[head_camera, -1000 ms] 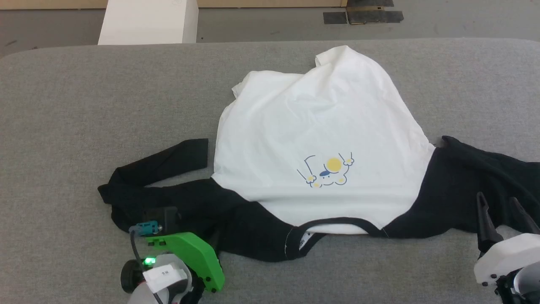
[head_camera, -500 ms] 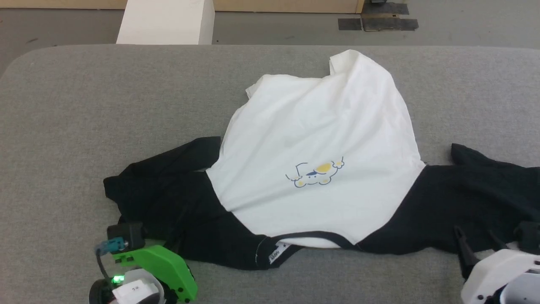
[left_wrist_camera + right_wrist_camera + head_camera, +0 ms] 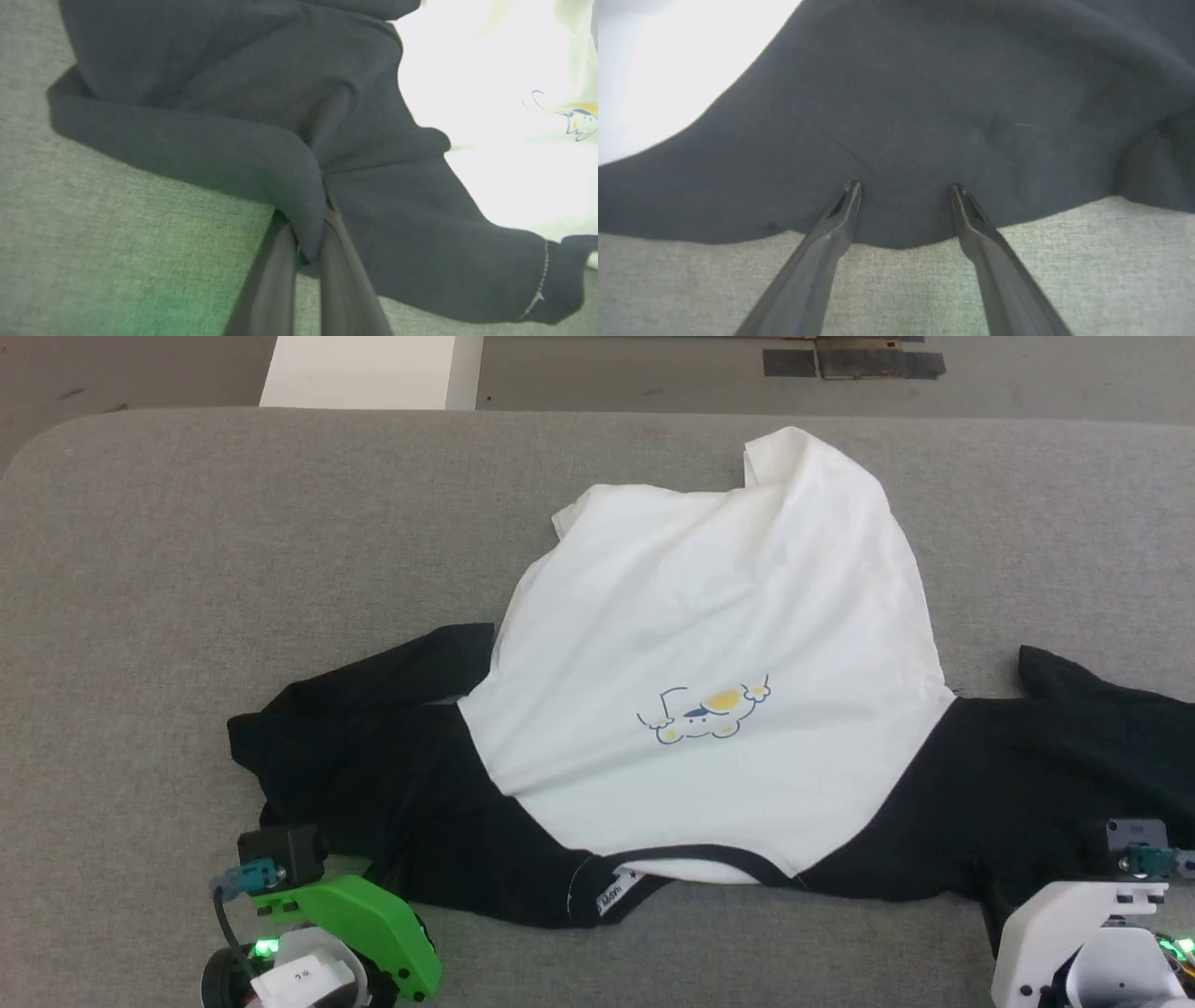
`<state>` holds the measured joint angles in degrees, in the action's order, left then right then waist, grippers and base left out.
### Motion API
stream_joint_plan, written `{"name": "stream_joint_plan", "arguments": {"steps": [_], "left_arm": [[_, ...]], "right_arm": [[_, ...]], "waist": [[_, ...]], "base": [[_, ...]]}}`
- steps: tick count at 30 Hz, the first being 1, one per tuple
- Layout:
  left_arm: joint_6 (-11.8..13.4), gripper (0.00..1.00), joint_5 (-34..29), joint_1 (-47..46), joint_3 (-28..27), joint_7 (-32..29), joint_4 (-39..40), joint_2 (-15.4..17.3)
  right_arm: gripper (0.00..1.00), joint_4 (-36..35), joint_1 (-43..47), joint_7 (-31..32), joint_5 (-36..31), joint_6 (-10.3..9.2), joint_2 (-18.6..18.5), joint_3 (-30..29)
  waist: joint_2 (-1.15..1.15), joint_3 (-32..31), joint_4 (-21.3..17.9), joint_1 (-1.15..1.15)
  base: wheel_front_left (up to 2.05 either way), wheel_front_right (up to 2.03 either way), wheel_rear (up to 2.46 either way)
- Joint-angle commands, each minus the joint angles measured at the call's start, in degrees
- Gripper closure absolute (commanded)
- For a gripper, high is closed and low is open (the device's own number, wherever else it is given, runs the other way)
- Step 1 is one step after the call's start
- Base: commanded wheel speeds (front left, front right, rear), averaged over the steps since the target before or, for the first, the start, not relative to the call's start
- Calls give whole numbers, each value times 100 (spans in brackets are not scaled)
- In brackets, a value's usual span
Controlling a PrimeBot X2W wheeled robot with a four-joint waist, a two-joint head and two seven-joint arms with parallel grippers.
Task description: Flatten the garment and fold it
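Note:
Next, my right gripper picks up the black sleeve by its lower edge [image 3: 896, 885] [image 3: 900, 235] beside the collar to flatten the garment before folding.
The garment [image 3: 709, 607] lies on the grey table, white body in the middle with its yellow chest graphic [image 3: 707, 714] facing up and the black collar [image 3: 691, 854] toward me. Its left black sleeve [image 3: 373, 747] is bunched up. In the left wrist view my left gripper [image 3: 310, 242] is shut on a fold of that sleeve [image 3: 210, 149]; its green housing [image 3: 359, 919] sits at the lower left of the head view. My right gripper [image 3: 904, 187] is open, with its fingertips over the near edge of the right black sleeve [image 3: 948, 116].
The grey padded table [image 3: 187, 569] stretches wide to the left and behind the garment, and its far edge is rounded. Beyond it a white box [image 3: 369, 373] stands on the floor, with dark patches [image 3: 854, 359] further right.
My left gripper has shut on the left sleeve fold and drawn back, bunching the sleeve. My right gripper has come down over the right sleeve's edge. The head camera has shifted.

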<state>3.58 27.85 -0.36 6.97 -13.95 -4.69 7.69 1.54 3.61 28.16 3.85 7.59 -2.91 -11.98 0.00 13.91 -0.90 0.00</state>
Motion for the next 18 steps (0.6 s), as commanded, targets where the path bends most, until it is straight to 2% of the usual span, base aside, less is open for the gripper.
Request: {"name": "stream_joint_plan", "arguments": {"steps": [1,4,5,6,9,15,18], "left_arm": [[-13,100,86,-46,11,11,-29,8],[-13,100,94,-57,19,7,-33,20],[-11,100,96,-61,22,5,-35,25],[-11,100,98,-62,26,3,-37,28],[-29,100,111,-70,54,3,-49,29],[-120,100,131,-108,102,156,-5,15],[-266,100,258,-142,97,351,138,-45]], "right_arm": [[0,166,-40,142,-68,-10,3,7],[0,280,-73,307,-138,-10,3,107],[22,297,-86,336,-179,-10,3,150],[51,308,-99,344,-232,-10,3,186],[100,314,-167,186,-307,-10,3,260],[100,277,-243,-277,-82,-10,3,189],[100,92,-212,-425,162,-10,3,138]], "waist": [[0,34,20,0],[0,63,19,0],[0,69,16,0],[0,72,13,0],[0,64,2,0],[0,-69,-17,0],[0,-183,-23,0]], "base": [[0,0,0],[0,0,0],[0,0,0],[0,0,0],[0,0,0],[0,0,0],[0,0,0]]}}
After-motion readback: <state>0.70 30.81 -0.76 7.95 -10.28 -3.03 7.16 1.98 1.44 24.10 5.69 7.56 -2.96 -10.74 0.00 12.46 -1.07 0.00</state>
